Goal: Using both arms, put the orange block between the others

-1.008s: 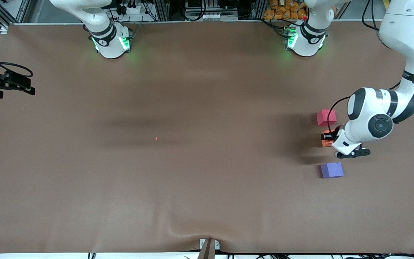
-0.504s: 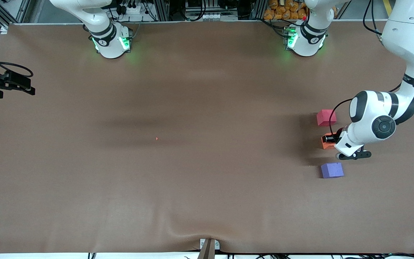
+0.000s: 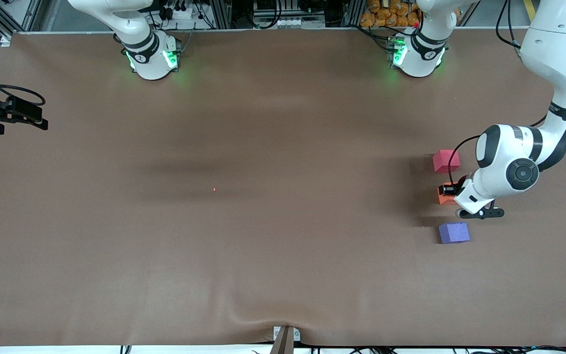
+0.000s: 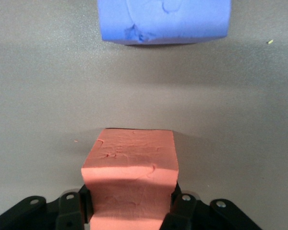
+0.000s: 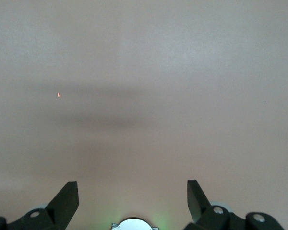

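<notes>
The orange block (image 3: pixel 443 198) (image 4: pixel 129 163) stands low on the cloth beside the purple-blue cube, so it is time for my left gripper to release it now.
The orange block (image 3: pixel 443 198) sits between the two others, with my left gripper (image 3: pixel 448 191) shut on it. The red-pink cube (image 3: pixel 445 160) lies farther from the front camera and the purple-blue cube (image 3: pixel 454 232) nearer. In the left wrist view the black fingers (image 4: pixel 82 205) press both sides of the orange block (image 4: pixel 129 163), low at the table, with the purple-blue cube (image 4: pixel 163 19) a gap away. I cannot tell if the block rests on the table. My right gripper (image 5: pixel 133 184) is open and holds nothing, high over bare brown table; that arm waits.
A tiny red speck (image 3: pixel 214 189) lies mid-table. A black mount with cables (image 3: pixel 13 114) sticks in at the right arm's end. A small bracket (image 3: pixel 285 337) sits at the table edge nearest the front camera. Both green-lit bases (image 3: pixel 153 56) stand along the table's back edge.
My left gripper with the orange block has shifted slightly and sunk a little toward the table between the two cubes. The right gripper has not moved.
</notes>
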Tool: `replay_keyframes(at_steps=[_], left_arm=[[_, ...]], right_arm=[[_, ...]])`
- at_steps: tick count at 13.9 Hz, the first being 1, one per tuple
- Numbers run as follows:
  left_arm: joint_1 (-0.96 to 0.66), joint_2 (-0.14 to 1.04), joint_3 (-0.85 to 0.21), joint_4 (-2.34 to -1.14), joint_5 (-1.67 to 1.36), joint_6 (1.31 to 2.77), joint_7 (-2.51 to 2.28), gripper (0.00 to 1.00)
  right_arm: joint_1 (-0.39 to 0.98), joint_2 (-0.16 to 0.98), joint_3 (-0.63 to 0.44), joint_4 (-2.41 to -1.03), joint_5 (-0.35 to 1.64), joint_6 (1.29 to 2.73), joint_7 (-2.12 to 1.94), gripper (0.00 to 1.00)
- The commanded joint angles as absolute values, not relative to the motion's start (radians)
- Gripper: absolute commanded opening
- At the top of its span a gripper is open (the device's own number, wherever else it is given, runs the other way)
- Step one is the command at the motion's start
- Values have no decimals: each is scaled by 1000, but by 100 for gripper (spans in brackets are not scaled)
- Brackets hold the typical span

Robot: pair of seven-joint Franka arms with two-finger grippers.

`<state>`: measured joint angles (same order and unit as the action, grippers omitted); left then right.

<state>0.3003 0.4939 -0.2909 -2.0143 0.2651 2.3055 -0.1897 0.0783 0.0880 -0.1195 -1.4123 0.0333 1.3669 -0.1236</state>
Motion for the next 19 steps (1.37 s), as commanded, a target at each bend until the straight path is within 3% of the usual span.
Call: replay_keyframes(at_steps=[1, 2, 3, 7, 10, 17, 19], left_arm=[[299, 531, -296, -1985, 279, 2322, -179, 45], [298, 540, -296, -1973, 278, 2322, -179, 87], [298, 540, -296, -1967, 276, 2322, -181, 100], [296, 523, -322, -1941, 275, 2313, -201, 100], [298, 433, -371, -1889, 238, 2196, -218, 100], [304, 327, -436, -1436, 219, 1665, -183, 100], [310, 255, -439, -1404, 215, 1608, -167, 100]], right_arm=[[71, 80, -109, -1410, 15, 1362, -129, 100], [71, 78, -110, -1410, 14, 1362, -129, 100], [71, 80, -109, -1410, 15, 1362, -129, 100], [72, 78, -109, -1410, 15, 1362, -129, 100], [72, 78, -109, -1411, 17, 1362, -129, 100], [71, 80, -109, -1410, 18, 1362, -129, 100], [69, 78, -110, -1410, 14, 1361, -129, 100]])
